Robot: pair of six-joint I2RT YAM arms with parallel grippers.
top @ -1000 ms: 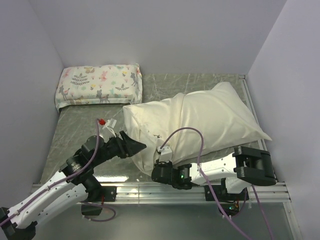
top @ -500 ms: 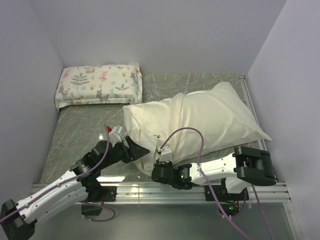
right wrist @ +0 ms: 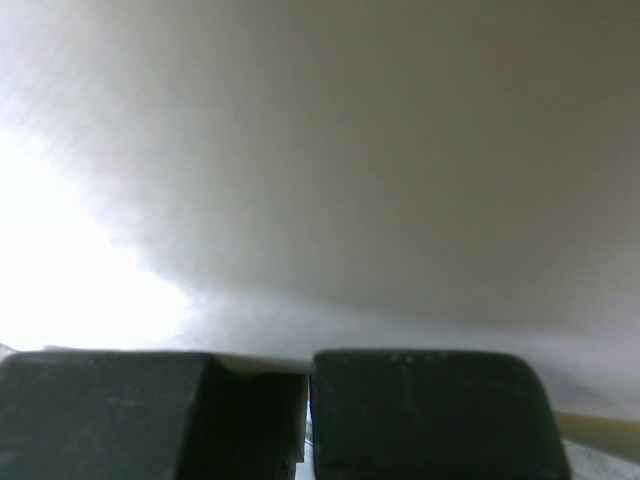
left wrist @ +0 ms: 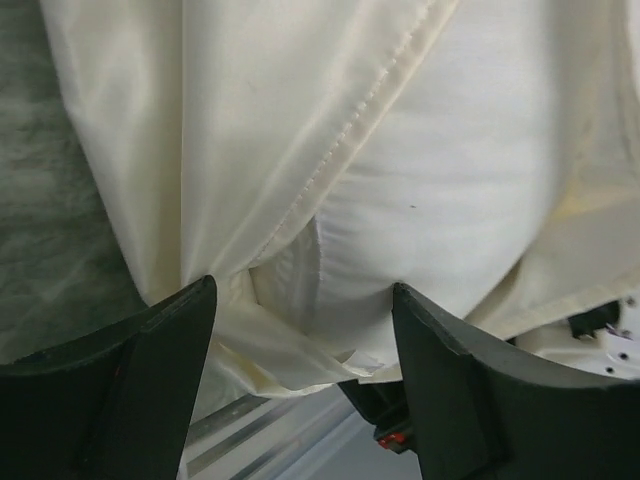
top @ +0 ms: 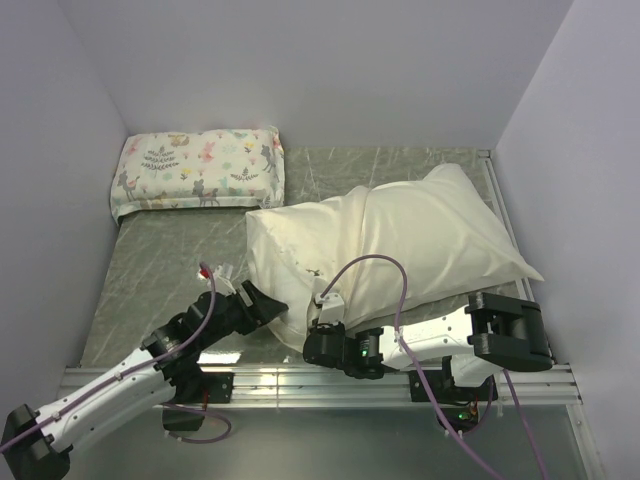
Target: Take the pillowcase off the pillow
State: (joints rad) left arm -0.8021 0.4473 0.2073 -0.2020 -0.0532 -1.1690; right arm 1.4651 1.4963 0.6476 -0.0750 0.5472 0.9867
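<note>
It isn't time to close on the white corner yet: my left gripper needs to move toward it first, because the fingers stop short of it in the left wrist view, with a cream fold between them.
The cream pillowcase [top: 400, 240] covers the big pillow lying across the right half of the table. In the left wrist view the pillowcase [left wrist: 250, 130] hangs in folds with a stitched seam, and the whiter pillow [left wrist: 450, 210] shows through its opening. My left gripper [top: 268, 305] is open at the pillow's near-left corner, its jaws spread either side of the opening [left wrist: 305, 330] and holding nothing. My right gripper [top: 318, 340] sits under the pillow's near edge. It is shut [right wrist: 308, 385] with a thin strip of cream pillowcase between its jaws.
A smaller floral, animal-print pillow [top: 200, 170] lies at the back left against the wall. The grey mat [top: 160, 260] covers the table. A metal rail [top: 300, 380] runs along the near edge. White walls close in on the left, back and right.
My left gripper has moved down to the pillowcase's near-left corner, staying open. The right arm and the pillow have not moved.
</note>
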